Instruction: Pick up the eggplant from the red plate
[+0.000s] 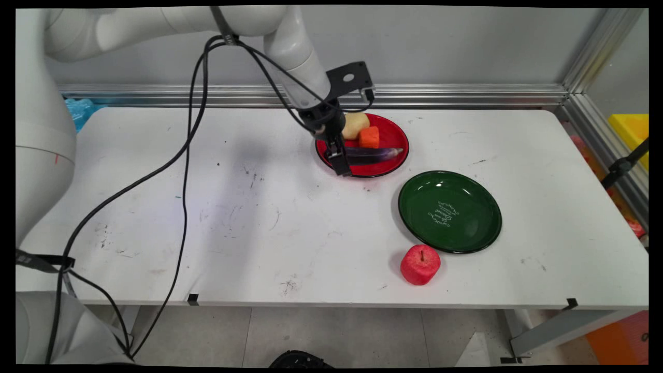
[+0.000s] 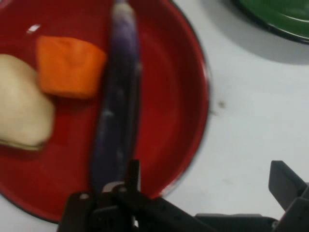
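Note:
The gripper should next grab the purple eggplant by its thick end to move it from the red plate to the green plate.
A red plate at the back middle of the table holds a purple eggplant, an orange chunk and a pale yellow potato. My gripper hangs low over the plate's left rim, by the eggplant's blunt end. In the hand view the gripper is open. One of its fingers sits right at the end of the eggplant, and the other finger is out over the white table. The orange chunk and the potato lie beyond the eggplant on the red plate.
A green plate lies to the right of and nearer than the red one, with a red apple just in front of it. Black cables hang from the arm over the table's left half. A yellow bin stands off the right edge.

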